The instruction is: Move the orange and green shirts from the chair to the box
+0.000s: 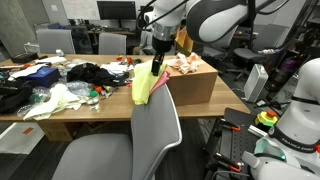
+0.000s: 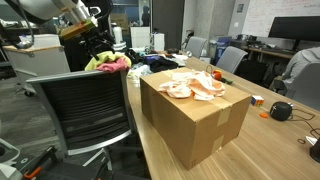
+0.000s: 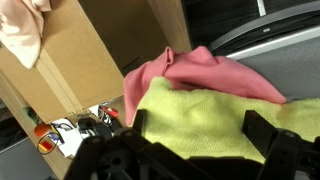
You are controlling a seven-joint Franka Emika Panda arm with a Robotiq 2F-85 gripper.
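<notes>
The bunched fold of the yellow-green shirt is between my open fingertips. My gripper needs to close on the fold now, as it would hold it.
A yellow-green shirt (image 3: 205, 115) hangs over the top of the grey chair back (image 1: 158, 125), with a pink cloth (image 3: 215, 72) lying against it. Both show in the exterior views, the green shirt (image 1: 144, 87) (image 2: 98, 64) and the pink cloth (image 2: 119, 63). A pale orange shirt (image 2: 194, 85) (image 1: 185, 63) lies on top of the cardboard box (image 2: 195, 125) (image 1: 198, 88). My gripper (image 3: 200, 135) (image 1: 159, 66) is open. It hangs just above the chair back, with its two fingers on either side of the green shirt.
The box stands on a long wooden table (image 1: 75, 108) beside the chair. The table holds black clothes (image 1: 92, 72), a pale cloth (image 1: 58, 100) and small items. A white robot base (image 1: 295, 120) stands near the table end. Office chairs and desks stand behind.
</notes>
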